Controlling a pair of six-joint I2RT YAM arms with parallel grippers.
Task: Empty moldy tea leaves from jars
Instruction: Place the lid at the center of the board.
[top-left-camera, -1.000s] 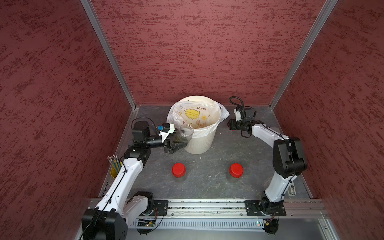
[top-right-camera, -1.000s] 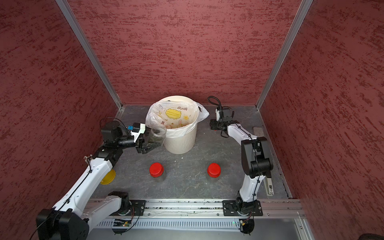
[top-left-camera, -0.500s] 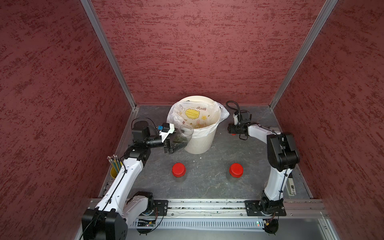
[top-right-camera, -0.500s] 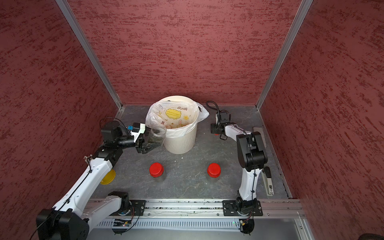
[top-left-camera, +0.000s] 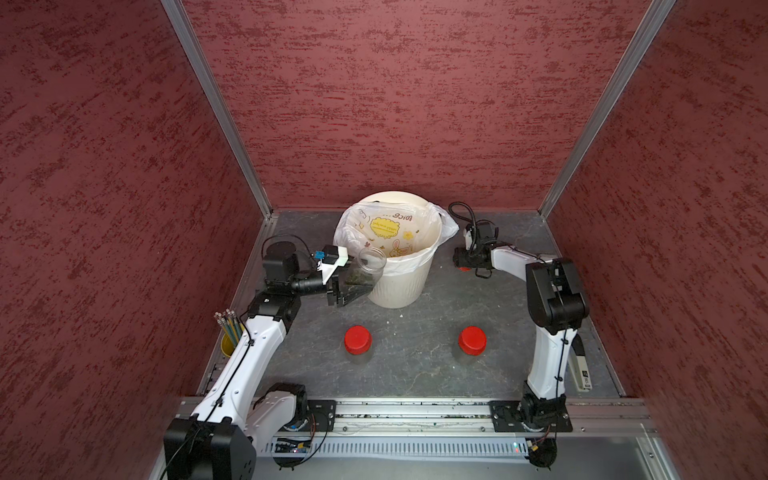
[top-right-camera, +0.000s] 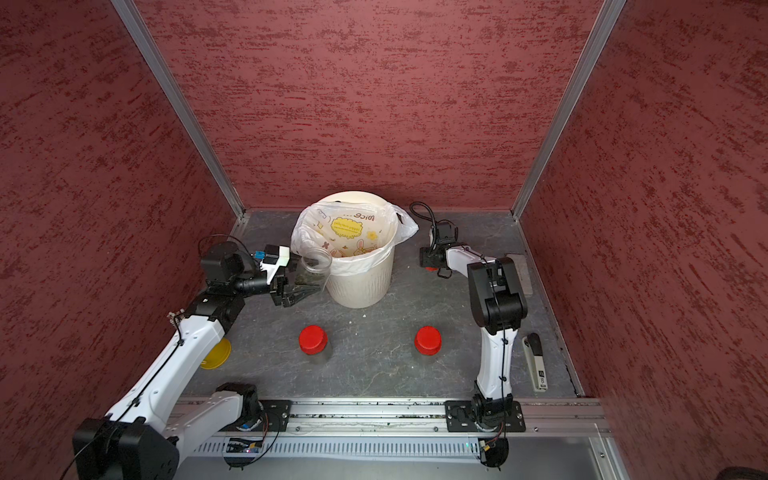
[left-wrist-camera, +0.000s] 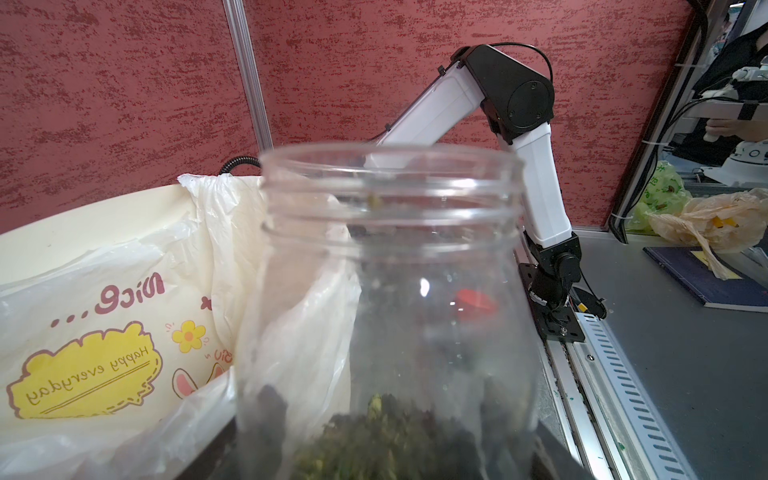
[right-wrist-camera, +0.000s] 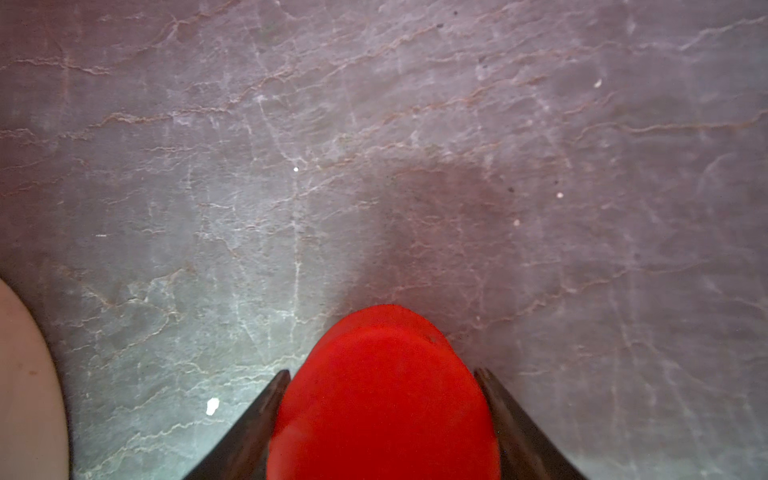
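Note:
The red lid's lower edge (top-left-camera: 464, 269) (right-wrist-camera: 389, 312) is resting on the tabletop beneath my fingers, so my right gripper will let go of the red lid.
My left gripper (top-left-camera: 352, 287) (top-right-camera: 300, 287) is shut on an open clear jar (top-left-camera: 368, 270) (top-right-camera: 314, 269), held tilted against the left side of the cream bin (top-left-camera: 399, 286) (top-right-camera: 361, 286). In the left wrist view the jar (left-wrist-camera: 390, 270) has dark tea leaves (left-wrist-camera: 374, 440) at its bottom and no lid. My right gripper (top-left-camera: 463, 266) (right-wrist-camera: 380, 374) hangs low over the table right of the bin, shut on a red lid (right-wrist-camera: 382, 399) (top-right-camera: 431, 269). Two more jars with red lids (top-left-camera: 357, 340) (top-left-camera: 472, 340) stand in front.
A white printed bag (top-left-camera: 374, 226) lines the bin. A yellow cup of pencils (top-left-camera: 228, 336) stands by the left wall. A stapler (top-left-camera: 582, 370) lies at the right, with a grey block (top-right-camera: 521, 270) further back. The arms' rail (top-left-camera: 415, 409) runs along the front.
My right gripper has come forward and down towards the table with the red lid, and its elbow has swung. The left arm and its jar have not moved.

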